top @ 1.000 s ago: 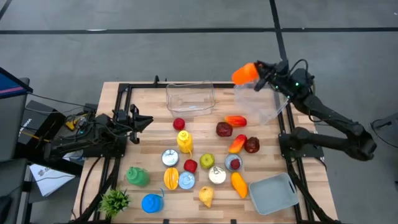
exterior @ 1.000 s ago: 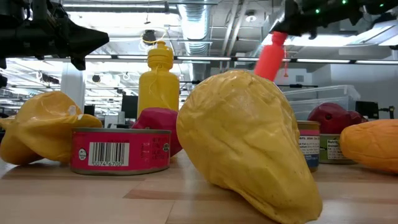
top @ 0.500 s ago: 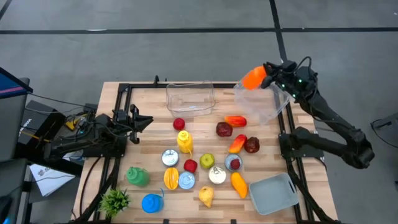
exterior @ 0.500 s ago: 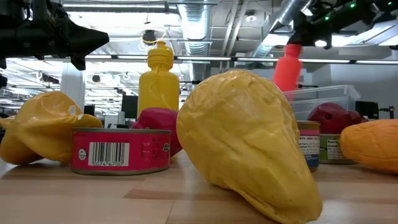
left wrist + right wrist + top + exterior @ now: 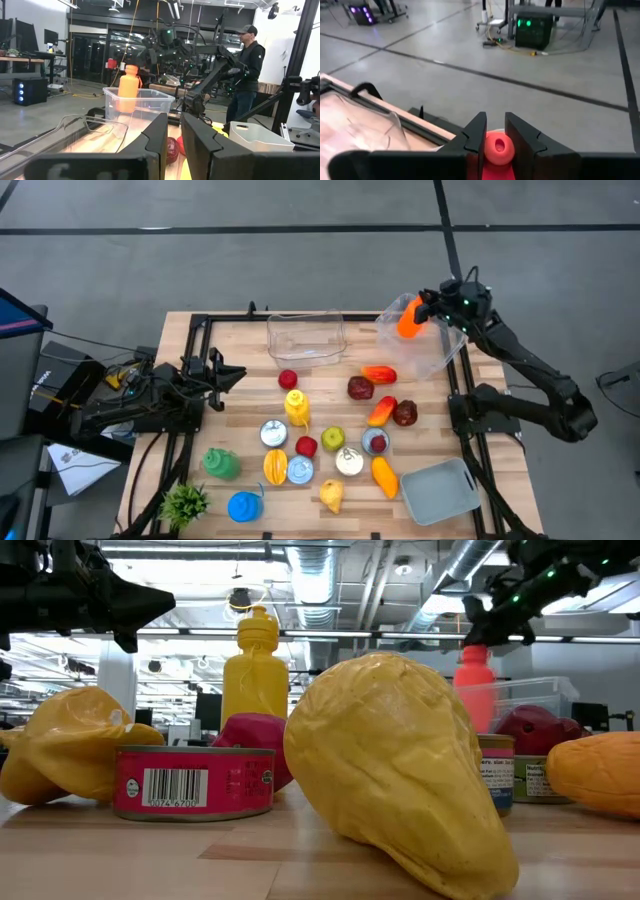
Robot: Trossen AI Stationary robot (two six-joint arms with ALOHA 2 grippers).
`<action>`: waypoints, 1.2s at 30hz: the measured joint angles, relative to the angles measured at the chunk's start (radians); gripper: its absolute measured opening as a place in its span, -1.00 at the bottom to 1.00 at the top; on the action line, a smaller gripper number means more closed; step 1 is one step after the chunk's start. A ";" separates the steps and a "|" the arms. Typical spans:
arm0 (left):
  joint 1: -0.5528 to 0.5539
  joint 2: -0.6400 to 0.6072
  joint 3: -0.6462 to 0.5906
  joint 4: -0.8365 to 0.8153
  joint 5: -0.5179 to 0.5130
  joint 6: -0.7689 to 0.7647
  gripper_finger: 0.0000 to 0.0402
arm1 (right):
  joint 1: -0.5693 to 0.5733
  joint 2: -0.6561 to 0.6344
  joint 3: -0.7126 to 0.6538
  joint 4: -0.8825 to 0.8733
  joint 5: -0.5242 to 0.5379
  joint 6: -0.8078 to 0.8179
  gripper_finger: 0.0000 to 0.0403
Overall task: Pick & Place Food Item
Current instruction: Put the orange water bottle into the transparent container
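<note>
My right gripper needs to lower the orange-red bottle (image 5: 409,319) about 6 cm and move it about 4 cm outward before it lets go, because the bottle still hangs above the clear bin's bottom.
An orange-red bottle (image 5: 409,319) hangs upright from my right gripper (image 5: 432,308) over the clear bin (image 5: 425,352) at the table's far right corner. Its lower part sits below the bin's rim in the low view (image 5: 474,690) and the left wrist view (image 5: 128,93). Whether it rests on the bin's floor does not show. My left gripper (image 5: 232,373) waits at the table's left edge, its fingers (image 5: 159,142) a narrow gap apart, touching nothing. My right gripper pinches the bottle's round cap (image 5: 498,145), at the bottle's top end, between its two fingers (image 5: 476,136). It comes from above and from the table's right. The bottle hangs upright below the fingers, its body inside the clear bin.
A second clear bin (image 5: 306,337) stands at the far middle and a grey bin (image 5: 438,491) at the near right. A yellow bottle (image 5: 296,407), cans and plastic fruit crowd the table's middle. A person (image 5: 248,75) stands beyond the table.
My right gripper has carried the bottle toward the table's right and down into the clear bin. The bottle has gone from tilted to upright. The gripper stays shut on it throughout.
</note>
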 joint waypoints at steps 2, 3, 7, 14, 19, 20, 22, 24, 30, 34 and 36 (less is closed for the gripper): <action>0.000 0.000 0.000 0.000 0.000 0.000 -0.78 | 0.000 0.033 0.000 0.000 0.000 -0.013 -0.72; 0.000 0.000 0.000 0.000 0.000 0.000 -0.78 | 0.000 0.046 0.000 0.000 0.000 -0.016 -0.72; 0.000 0.000 0.000 0.000 0.000 0.000 -0.78 | 0.001 0.105 0.000 0.023 0.000 -0.019 -0.72; 0.000 0.000 0.000 0.000 0.000 0.000 -0.78 | 0.001 0.184 0.000 0.057 0.000 -0.043 -0.72; 0.000 0.000 0.000 0.000 0.000 0.000 -0.78 | 0.001 0.230 0.000 0.079 0.000 -0.066 -0.72; 0.000 0.000 0.000 0.000 0.000 0.000 -0.78 | 0.001 0.238 0.000 0.089 0.000 -0.068 -0.72; 0.000 0.000 0.000 0.000 0.000 0.000 -0.78 | 0.001 0.256 0.000 0.109 0.000 -0.069 -0.72; 0.000 0.000 0.000 0.000 0.000 0.000 -0.78 | 0.001 0.271 0.000 0.123 0.001 -0.071 -0.72; 0.000 0.000 0.000 0.000 0.000 0.000 -0.78 | 0.000 0.278 0.002 0.128 0.000 -0.085 -0.72; 0.000 0.000 0.000 0.000 0.000 0.000 -0.78 | 0.000 0.278 0.002 0.129 0.000 -0.086 -0.69; 0.000 0.000 0.000 0.000 0.000 0.000 -0.78 | 0.000 0.278 0.002 0.128 0.000 -0.087 -0.68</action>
